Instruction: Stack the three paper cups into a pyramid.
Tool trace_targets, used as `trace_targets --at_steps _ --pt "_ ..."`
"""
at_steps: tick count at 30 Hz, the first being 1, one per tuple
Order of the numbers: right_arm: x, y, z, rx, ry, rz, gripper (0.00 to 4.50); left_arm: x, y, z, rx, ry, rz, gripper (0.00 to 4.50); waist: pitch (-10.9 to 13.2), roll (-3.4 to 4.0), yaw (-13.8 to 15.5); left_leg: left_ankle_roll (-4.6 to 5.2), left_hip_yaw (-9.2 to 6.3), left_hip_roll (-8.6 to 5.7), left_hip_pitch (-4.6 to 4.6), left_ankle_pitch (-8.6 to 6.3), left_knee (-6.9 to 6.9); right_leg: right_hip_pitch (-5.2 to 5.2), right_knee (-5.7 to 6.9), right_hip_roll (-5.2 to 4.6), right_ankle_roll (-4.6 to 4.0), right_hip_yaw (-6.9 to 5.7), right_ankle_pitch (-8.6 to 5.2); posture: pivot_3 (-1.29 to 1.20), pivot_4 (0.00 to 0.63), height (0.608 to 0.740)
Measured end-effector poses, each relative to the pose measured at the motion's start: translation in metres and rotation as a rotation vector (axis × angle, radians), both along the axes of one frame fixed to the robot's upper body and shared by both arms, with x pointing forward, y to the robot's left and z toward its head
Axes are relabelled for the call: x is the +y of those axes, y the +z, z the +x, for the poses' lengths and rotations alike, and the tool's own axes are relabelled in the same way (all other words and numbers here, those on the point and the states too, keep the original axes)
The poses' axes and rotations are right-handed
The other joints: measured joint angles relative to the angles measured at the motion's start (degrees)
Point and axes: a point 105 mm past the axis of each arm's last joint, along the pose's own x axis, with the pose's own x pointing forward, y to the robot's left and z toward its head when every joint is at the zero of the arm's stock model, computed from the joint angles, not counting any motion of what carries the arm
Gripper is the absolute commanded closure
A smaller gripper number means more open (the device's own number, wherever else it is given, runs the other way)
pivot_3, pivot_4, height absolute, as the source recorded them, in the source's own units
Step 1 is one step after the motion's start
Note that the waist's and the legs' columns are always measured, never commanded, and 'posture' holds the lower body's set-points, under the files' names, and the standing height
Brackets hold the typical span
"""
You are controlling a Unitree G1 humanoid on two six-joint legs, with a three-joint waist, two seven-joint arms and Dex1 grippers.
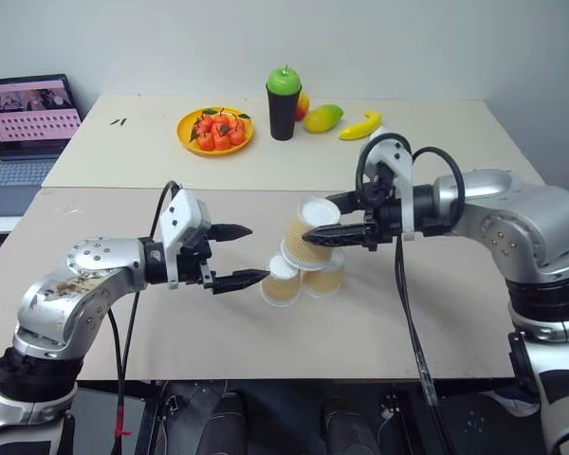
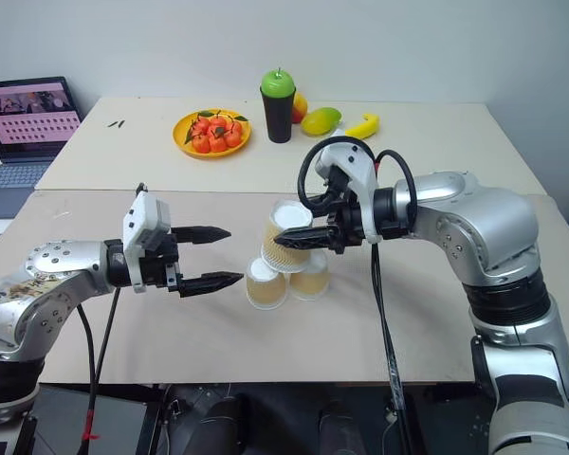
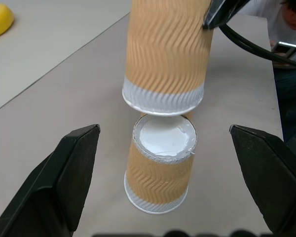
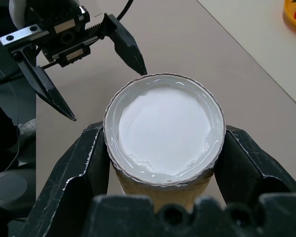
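Observation:
My right gripper releases the third paper cup now, as it would rest on the pair. The held cup's lower rim (image 1: 300, 262) sits over the standing cups' bases.
Two paper cups stand upside down side by side on the tan table, one to the left and one to the right. The third paper cup (image 1: 308, 232) hangs tilted over them, white base up, with my right gripper (image 1: 318, 219) shut on its ribbed side. In the left wrist view its rim (image 3: 163, 101) sits just above the left cup's base (image 3: 164, 137); whether they touch I cannot tell. My left gripper (image 1: 259, 252) stands open to the left of the left cup, holding nothing. The right wrist view shows the held cup's base (image 4: 164, 131) between my fingers (image 4: 76, 173).
At the back of the table are a black cup with a green top (image 1: 284, 102), an orange plate of red fruit (image 1: 215, 130), a mango (image 1: 322, 118) and a banana (image 1: 360, 125). A laptop (image 1: 24, 133) sits far left. A person (image 3: 292, 17) is at the near side of the table.

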Motion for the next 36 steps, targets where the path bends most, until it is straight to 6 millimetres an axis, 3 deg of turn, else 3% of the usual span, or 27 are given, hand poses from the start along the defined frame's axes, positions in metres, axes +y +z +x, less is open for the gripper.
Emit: trace_targets --at_steps 5,10,17,29,36 --pt "0.001 -0.003 -0.001 -0.005 0.000 -0.010 1.43 0.000 0.002 0.001 -0.023 0.004 0.004 0.00 0.0 0.00 0.0 0.00 0.00 0.00 0.01 0.00 0.00 0.01 0.00 0.00 0.00 0.00 0.00 0.00 0.150 0.735" --pt "0.000 -0.005 0.000 -0.005 -0.009 -0.012 0.04 0.002 0.002 0.004 -0.018 0.014 0.002 0.00 0.0 0.00 0.0 0.00 0.00 0.00 0.01 0.00 0.00 0.01 0.00 0.00 0.00 0.00 0.00 0.00 0.150 0.735" --pt "-0.001 -0.007 0.000 0.007 -0.013 -0.008 0.04 0.002 0.004 0.006 -0.024 0.016 0.002 0.00 0.0 0.00 0.0 0.00 0.00 0.00 0.00 0.00 -0.01 0.00 0.00 0.00 0.00 0.00 0.00 0.00 0.150 0.735" --pt "0.001 0.013 -0.004 -0.004 0.008 0.024 0.04 0.005 0.002 0.011 -0.016 0.031 0.006 0.00 0.0 0.00 0.0 0.00 -0.01 0.00 0.00 0.00 -0.02 -0.01 0.00 0.00 0.00 -0.01 0.00 0.00 0.150 0.735" --pt "-0.004 0.052 -0.008 -0.049 0.024 0.120 0.04 0.003 0.005 0.012 -0.020 0.026 -0.007 0.00 0.0 0.00 0.0 0.00 0.00 0.00 -0.01 0.00 -0.04 -0.02 -0.01 0.00 0.00 0.00 0.00 0.00 0.150 0.735"
